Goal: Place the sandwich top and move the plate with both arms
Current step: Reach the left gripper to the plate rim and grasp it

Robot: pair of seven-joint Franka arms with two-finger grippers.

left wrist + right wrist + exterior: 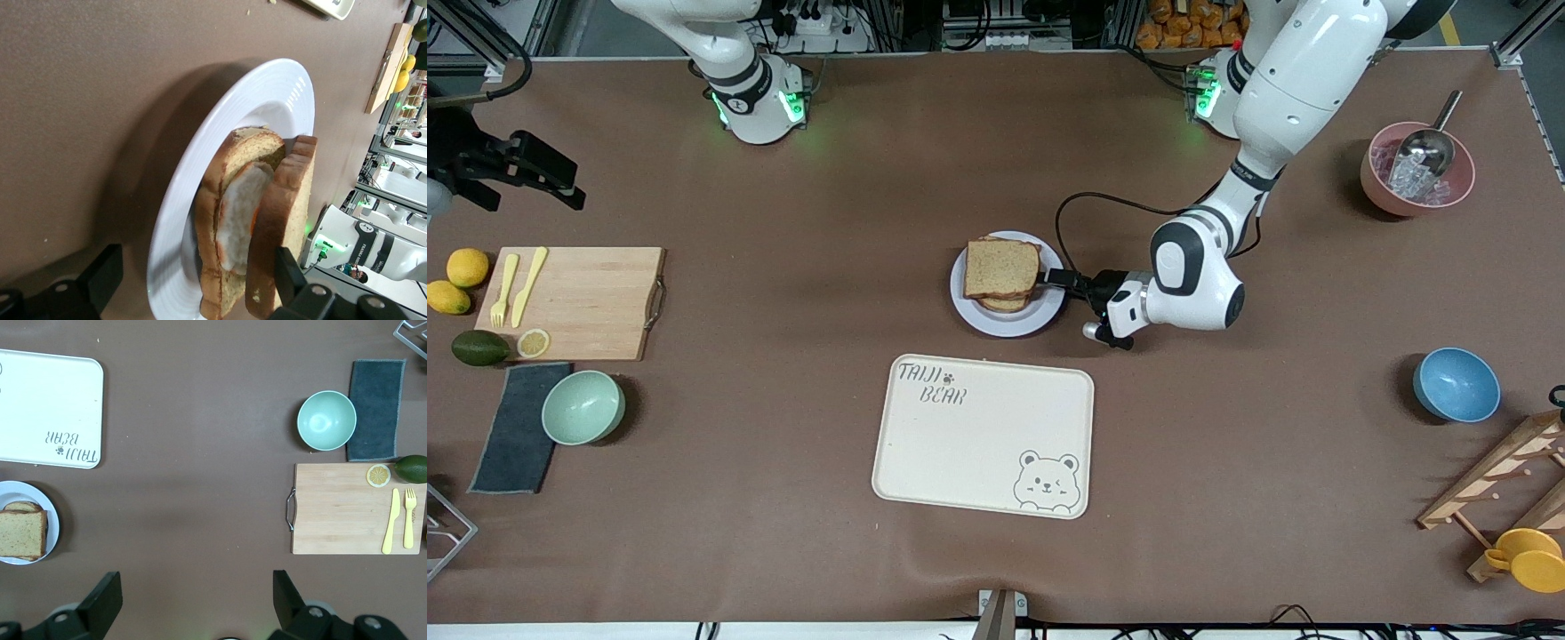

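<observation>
I need to move the sandwich onto the cream bear-print tray (983,436), so my left gripper should grab the pale round plate by its rim next.
The sandwich top (1002,267), a plain brown slice, lies on a lower slice with fried egg (235,207) on the pale round plate (996,324) at mid-table. In the left wrist view the sandwich top (283,213) shows edge-on above the egg, with the plate (280,87) under the stack. My left gripper (1051,279) is at the plate's edge toward the left arm's end. It is open, one finger (288,270) beside the top slice's crust and the other low by the plate's rim. My right gripper (195,579) waits open, high over bare table.
A cream bear-print tray (983,436) lies nearer the front camera than the plate. A cutting board (574,302), mint bowl (583,407) and grey cloth (516,427) are toward the right arm's end. A blue bowl (1456,384), pink bowl (1416,169) and wooden rack (1503,471) are toward the left arm's end.
</observation>
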